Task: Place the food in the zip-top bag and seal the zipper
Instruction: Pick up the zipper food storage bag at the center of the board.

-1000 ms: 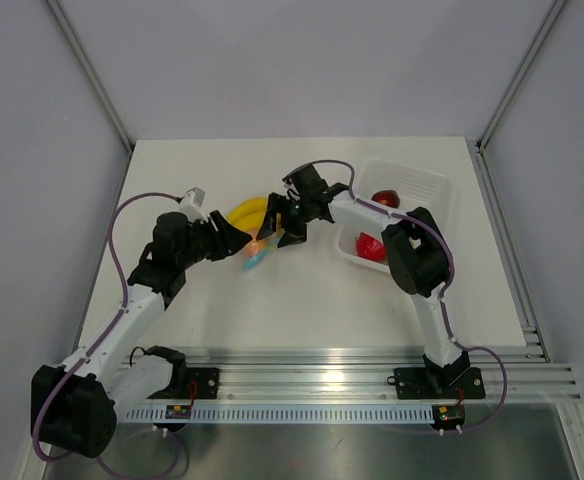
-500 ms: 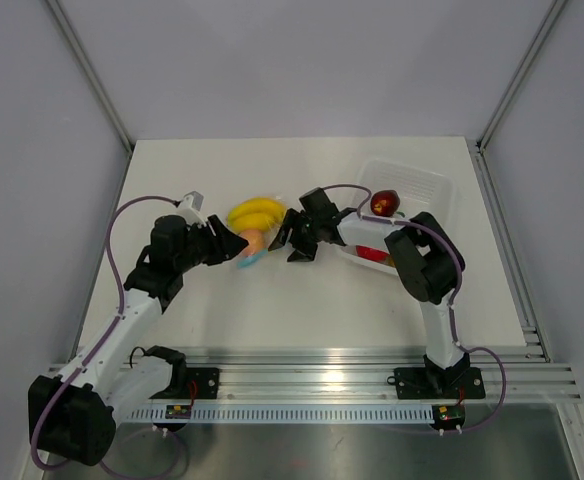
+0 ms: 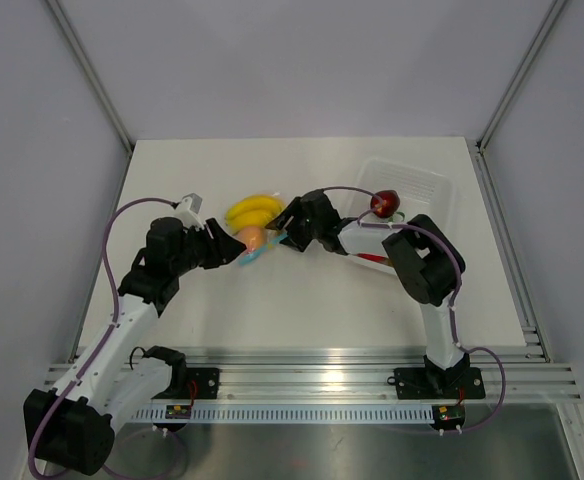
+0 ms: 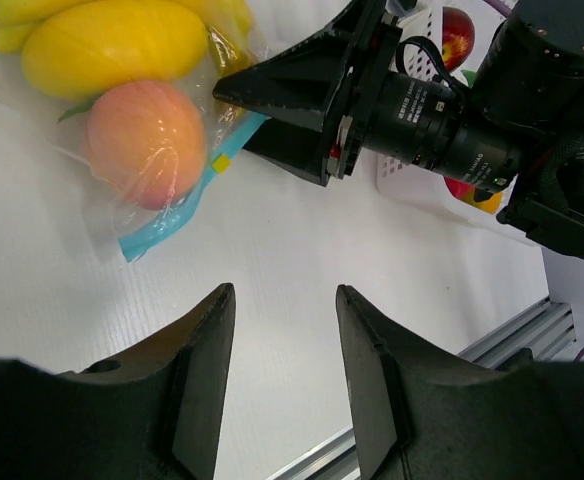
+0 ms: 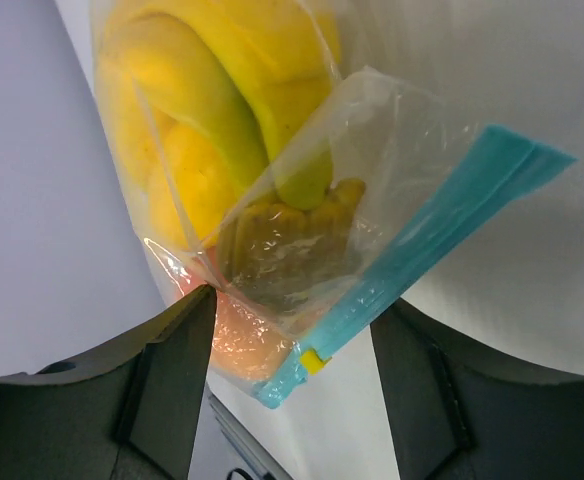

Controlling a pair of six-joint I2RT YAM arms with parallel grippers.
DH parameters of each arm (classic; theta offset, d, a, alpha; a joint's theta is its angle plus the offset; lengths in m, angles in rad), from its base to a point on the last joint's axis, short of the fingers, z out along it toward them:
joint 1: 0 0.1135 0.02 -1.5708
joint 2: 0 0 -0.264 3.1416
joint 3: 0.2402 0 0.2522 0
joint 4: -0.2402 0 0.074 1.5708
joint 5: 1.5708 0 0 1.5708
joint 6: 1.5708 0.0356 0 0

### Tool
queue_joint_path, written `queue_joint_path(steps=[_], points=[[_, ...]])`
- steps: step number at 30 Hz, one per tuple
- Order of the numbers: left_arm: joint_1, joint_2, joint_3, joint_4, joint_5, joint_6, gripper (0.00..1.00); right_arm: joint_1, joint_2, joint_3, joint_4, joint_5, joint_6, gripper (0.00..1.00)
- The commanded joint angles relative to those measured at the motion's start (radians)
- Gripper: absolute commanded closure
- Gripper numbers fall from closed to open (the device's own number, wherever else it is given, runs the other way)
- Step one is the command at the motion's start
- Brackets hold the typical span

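The yellow slider of the zip-top bag will stay free for sealing, as my right gripper will next grab the bag's light-blue zipper beside the slider.
The zip-top bag (image 3: 252, 225) lies at the table's middle, holding the yellow banana bunch (image 3: 253, 210), the peach (image 3: 255, 238) and a yellow mango (image 4: 112, 45). Its light-blue zipper (image 3: 258, 253) points toward me. My left gripper (image 3: 230, 250) is open and empty just left of the zipper; in the left wrist view (image 4: 284, 295) only bare table lies between its fingers. My right gripper (image 3: 280, 232) is open at the bag's right. In the right wrist view (image 5: 297, 300) the zipper (image 5: 422, 260) with its yellow slider (image 5: 315, 357) lies between the spread fingers.
A white tray (image 3: 427, 185) stands at the right and holds a red apple (image 3: 384, 203) and another red fruit (image 3: 372, 258). The aluminium rail (image 3: 322, 365) runs along the near edge. Grey walls enclose the table.
My right gripper has come down from above the bag and now faces its zipper edge. My left arm has drawn back slightly to the left. The bag has shifted a little.
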Motion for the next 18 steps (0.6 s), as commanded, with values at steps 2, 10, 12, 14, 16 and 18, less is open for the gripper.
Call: queue_joint_path(steps=[2,10,12,14,16,18], points=[[0.004,-0.019,0.039,0.006,0.029,0.017,0.52,0.024,0.044,0.0,0.187,0.06,0.124,0.32],[0.004,-0.022,0.025,0.021,0.033,0.008,0.52,0.034,0.072,0.037,0.236,0.102,0.141,0.52],[0.004,-0.022,0.025,0.021,0.033,0.007,0.52,0.034,0.078,0.045,0.256,0.103,0.143,0.59],[0.004,-0.021,0.026,0.017,0.032,0.01,0.52,0.032,0.086,0.06,0.261,0.1,0.137,0.72],[0.004,-0.019,0.032,0.01,0.029,0.019,0.52,0.034,0.089,0.068,0.264,0.088,0.137,0.85],[0.004,-0.016,0.045,0.001,0.026,0.037,0.53,0.034,0.081,0.078,0.256,0.083,0.13,0.95]])
